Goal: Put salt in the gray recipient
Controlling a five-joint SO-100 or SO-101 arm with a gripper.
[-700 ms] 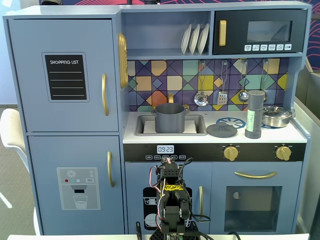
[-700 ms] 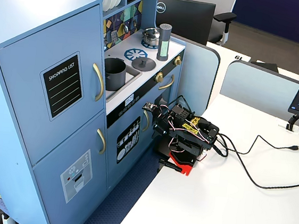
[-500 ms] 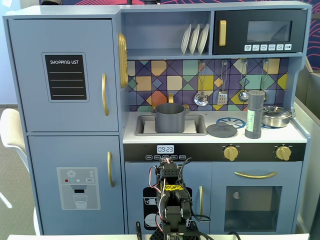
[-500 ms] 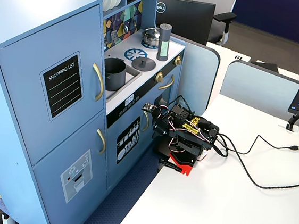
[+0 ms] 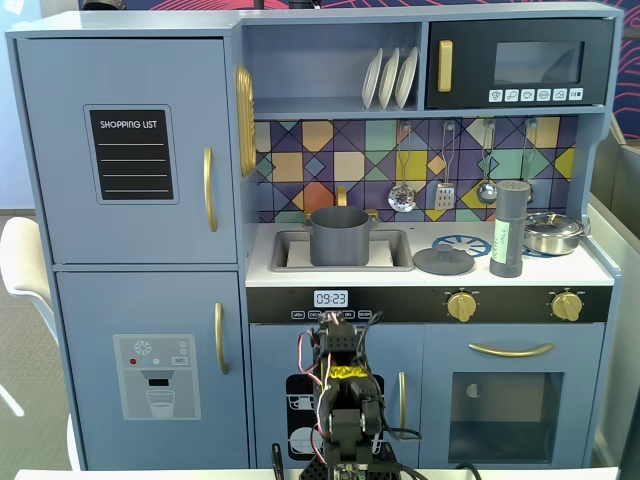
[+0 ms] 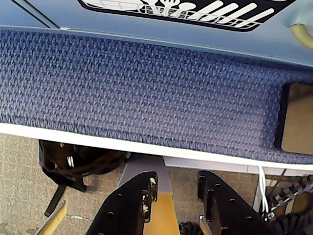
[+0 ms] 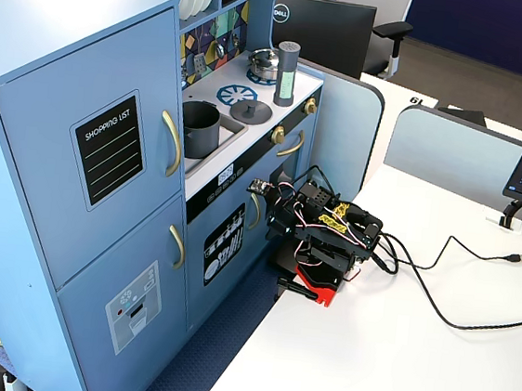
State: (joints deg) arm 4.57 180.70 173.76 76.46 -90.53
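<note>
My gripper picks up the salt shaker (image 5: 510,230) around the middle of its body next, since it stands tall and narrow on the stove top.
The salt shaker (image 5: 510,230), a tall gray cylinder with a green label, stands upright on the toy kitchen's stove top, also in the other fixed view (image 7: 286,72). The gray pot (image 5: 338,235) sits in the sink, left of the shaker, and shows from the side in the other fixed view (image 7: 200,126). Its gray lid (image 5: 444,261) lies flat between them. My arm (image 7: 323,230) is folded low on the white table in front of the kitchen, well below the counter. In the wrist view my gripper (image 6: 177,181) is open and empty, pointing down past the table edge.
A small steel pot (image 5: 553,232) stands right of the shaker. Utensils (image 5: 445,170) hang on the tiled back wall. The wrist view shows blue carpet (image 6: 146,88), the white table edge (image 6: 98,139) and a black bag (image 6: 73,159) on the floor. Cables (image 7: 457,282) cross the table.
</note>
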